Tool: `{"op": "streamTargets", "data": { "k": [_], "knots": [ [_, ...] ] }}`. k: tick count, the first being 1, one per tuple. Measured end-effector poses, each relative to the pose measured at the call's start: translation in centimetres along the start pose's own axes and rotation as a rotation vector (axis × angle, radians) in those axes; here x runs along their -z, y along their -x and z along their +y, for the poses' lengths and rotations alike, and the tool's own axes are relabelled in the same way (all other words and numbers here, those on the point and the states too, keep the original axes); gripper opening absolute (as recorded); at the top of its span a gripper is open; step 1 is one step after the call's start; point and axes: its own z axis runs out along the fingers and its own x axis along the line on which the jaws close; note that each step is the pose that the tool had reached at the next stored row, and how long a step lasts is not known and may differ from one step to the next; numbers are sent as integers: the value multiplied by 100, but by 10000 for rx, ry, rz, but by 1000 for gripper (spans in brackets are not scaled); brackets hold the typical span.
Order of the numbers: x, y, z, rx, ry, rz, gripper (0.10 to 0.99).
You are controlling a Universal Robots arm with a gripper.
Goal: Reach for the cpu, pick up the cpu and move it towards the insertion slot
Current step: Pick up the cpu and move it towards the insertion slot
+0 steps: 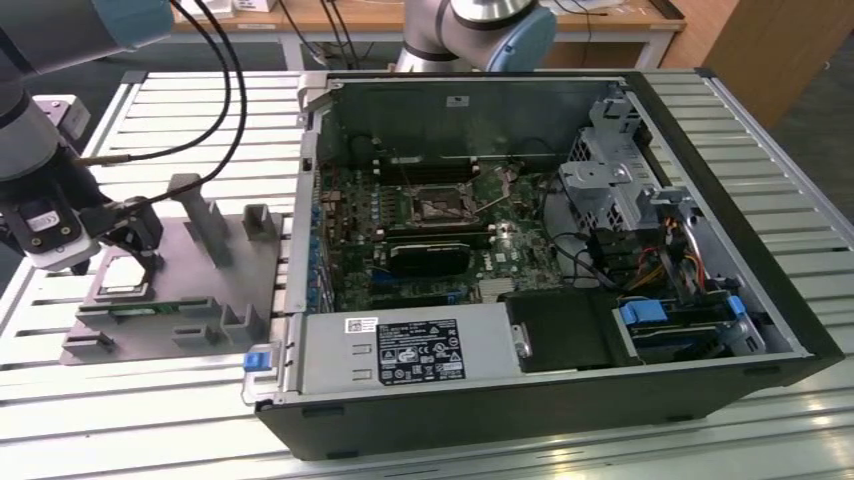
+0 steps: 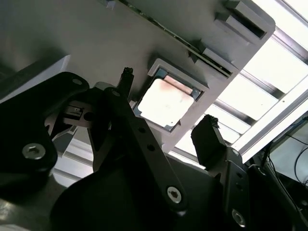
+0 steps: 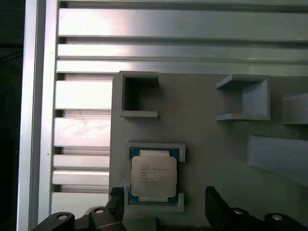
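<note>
The CPU [image 3: 153,175] is ahead of my fingertips, so my gripper would miss if it closed now. My gripper needs to move down about 3 cm toward the CPU before it closes on it.
The cpu [image 1: 123,286] is a flat square chip with a silvery top. It lies in a shallow corner-framed pocket of a grey fixture plate [image 1: 200,270] at the exterior view's left. My gripper [image 1: 131,248] hovers just above it, open. In both wrist views the black fingers [image 3: 116,198] stand on either side of the cpu [image 3: 153,175], wider apart than the chip and not touching it. The second wrist view shows the cpu [image 2: 166,103] between the two fingertips [image 2: 206,132] of the gripper [image 2: 166,101]. The insertion slot [image 1: 441,205] is the square dark socket on the motherboard inside the open computer case.
The grey plate carries upright holders [image 1: 203,215] and a narrow green memory stick [image 1: 140,309]. The open black case [image 1: 747,270] lies to the exterior view's right, with a black heatsink block [image 1: 427,258] below the slot. Cables [image 1: 220,90] hang near my arm. A second arm [image 1: 474,30] stands behind the slatted table [image 1: 147,410].
</note>
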Motion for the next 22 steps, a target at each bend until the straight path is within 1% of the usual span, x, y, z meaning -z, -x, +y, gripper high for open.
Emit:
{"op": "streamTargets", "data": {
  "k": [6,10,14,22],
  "knots": [
    [-70,-23,15,-230,1,-9,761],
    [-124,-28,38,-232,1,-10,761],
    [-160,-41,63,-231,1,-9,761],
    [-239,-59,77,-230,1,-9,761]
  ]
}}
